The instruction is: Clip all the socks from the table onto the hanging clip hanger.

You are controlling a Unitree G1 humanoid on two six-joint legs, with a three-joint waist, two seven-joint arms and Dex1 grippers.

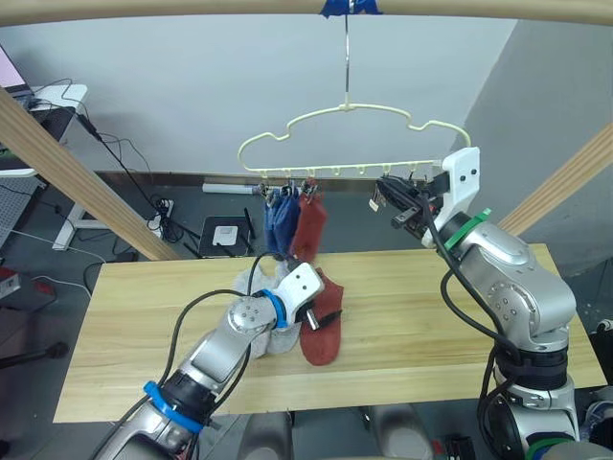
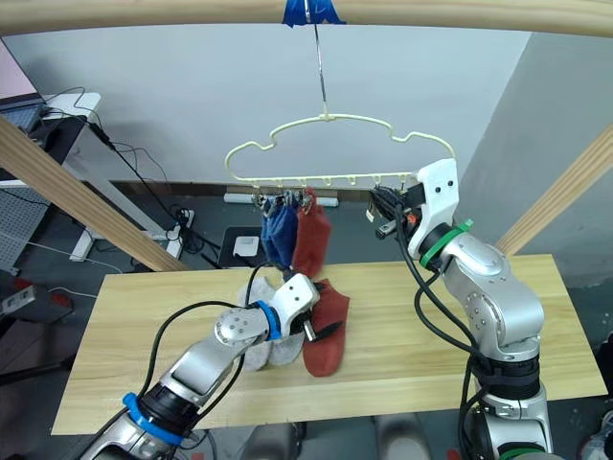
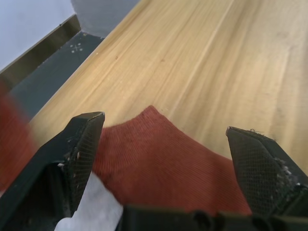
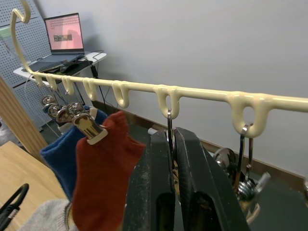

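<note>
I need to hang the rust red sock from a clip with its toe (image 1: 322, 353) free, so I should next grab the sock by its cuff (image 1: 331, 280) with my left gripper.
The pale yellow clip hanger (image 1: 350, 134) hangs by its hook from the top pole. Two blue socks (image 1: 281, 222) and one rust red sock (image 1: 308, 228) are clipped at the left end of its bar. On the table (image 1: 431, 316) lies a rust red sock (image 1: 322, 335) beside light grey socks (image 1: 261, 284). My left gripper (image 1: 324, 316) hovers open just over the lying red sock (image 3: 163, 159), one finger on each side of its end. My right gripper (image 4: 172, 142) is raised at the hanger bar (image 4: 202, 91), shut on the wire of a metal clip (image 4: 169, 120).
Slanted round wooden poles (image 1: 67, 172) flank the table on both sides, with one across the top. Behind the table are a dark floor with cables (image 1: 158, 216) and a desk with a laptop (image 4: 63, 30). The right half of the tabletop (image 1: 479, 335) is bare.
</note>
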